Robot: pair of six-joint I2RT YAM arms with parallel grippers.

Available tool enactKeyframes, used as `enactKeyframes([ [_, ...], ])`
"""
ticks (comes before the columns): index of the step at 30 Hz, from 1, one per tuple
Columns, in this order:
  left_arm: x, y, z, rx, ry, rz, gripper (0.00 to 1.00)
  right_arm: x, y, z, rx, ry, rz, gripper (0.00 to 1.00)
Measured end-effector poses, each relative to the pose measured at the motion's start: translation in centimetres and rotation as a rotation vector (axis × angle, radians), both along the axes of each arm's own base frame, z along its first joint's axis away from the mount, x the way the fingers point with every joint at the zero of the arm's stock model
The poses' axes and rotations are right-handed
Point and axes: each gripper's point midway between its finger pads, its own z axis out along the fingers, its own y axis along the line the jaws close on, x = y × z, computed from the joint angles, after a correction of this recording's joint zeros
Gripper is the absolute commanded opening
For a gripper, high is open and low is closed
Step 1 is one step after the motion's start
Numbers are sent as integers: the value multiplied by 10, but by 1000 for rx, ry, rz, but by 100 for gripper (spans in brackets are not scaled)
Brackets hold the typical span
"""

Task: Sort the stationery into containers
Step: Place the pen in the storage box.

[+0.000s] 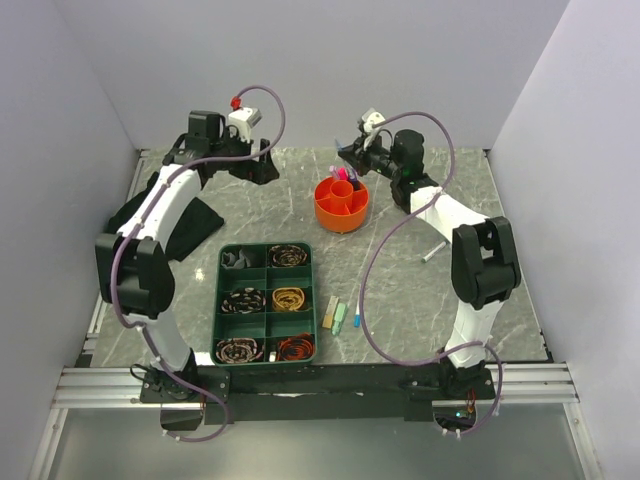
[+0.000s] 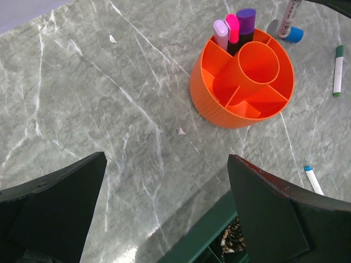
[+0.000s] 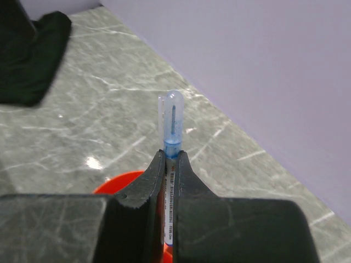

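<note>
My right gripper holds the thin white pen and should lower it about 8 cm and move about 3 cm to the right before letting go, because its lower end hangs past the pot's rim and would likely miss its section if released now.
The orange pot [image 1: 341,203] stands mid-table with lilac, pink and purple markers [image 2: 233,27] upright in one section. My right gripper [image 1: 351,157] hovers just behind the pot, shut on a thin white pen with a clear blue-tinted cap [image 3: 173,118]; the pot's rim [image 3: 118,183] shows under the fingers. My left gripper [image 2: 167,160] is open and empty, above bare table left of the pot [image 2: 241,82]. Loose on the table lie a green-capped marker [image 2: 338,71], a blue-tipped white pen [image 2: 313,179], and pale eraser blocks [image 1: 336,315] with a small blue-capped piece [image 1: 357,321].
A green divided tray [image 1: 265,303] holding coiled bands sits in front of the left arm; its edge [image 2: 203,235] lies under my left gripper. A black cloth [image 1: 195,230] lies at the left. Another white pen [image 1: 432,252] rests by the right arm. Walls enclose the table.
</note>
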Motion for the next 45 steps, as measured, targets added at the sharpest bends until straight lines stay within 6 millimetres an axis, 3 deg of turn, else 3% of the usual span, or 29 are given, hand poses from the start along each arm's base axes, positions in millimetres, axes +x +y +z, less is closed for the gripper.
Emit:
enactKeyframes([
  [18, 22, -5, -6, 0, 1, -4, 99, 16, -19, -41, -98, 38, -74, 0],
  [29, 23, -6, -5, -4, -3, -3, 99, -12, -31, -85, -121, 143, -81, 1],
  [30, 23, -6, -5, -5, -4, -3, 99, -12, -31, -86, -121, 145, -84, 11],
  [32, 24, -6, -4, -7, -9, -2, 100, -11, -32, -86, -120, 146, -93, 20],
  [33, 25, -6, -4, -7, -11, -2, 99, -10, -32, -86, -119, 147, -97, 32],
  [36, 25, -7, -4, -8, -13, -3, 100, -9, -35, -86, -116, 156, -118, 46],
  [41, 26, -8, -3, -9, -18, -6, 99, -14, -39, -74, -113, 144, -136, 48],
  [45, 27, -10, 0, -23, -29, -11, 99, -27, -43, -48, -104, 122, -142, 49],
])
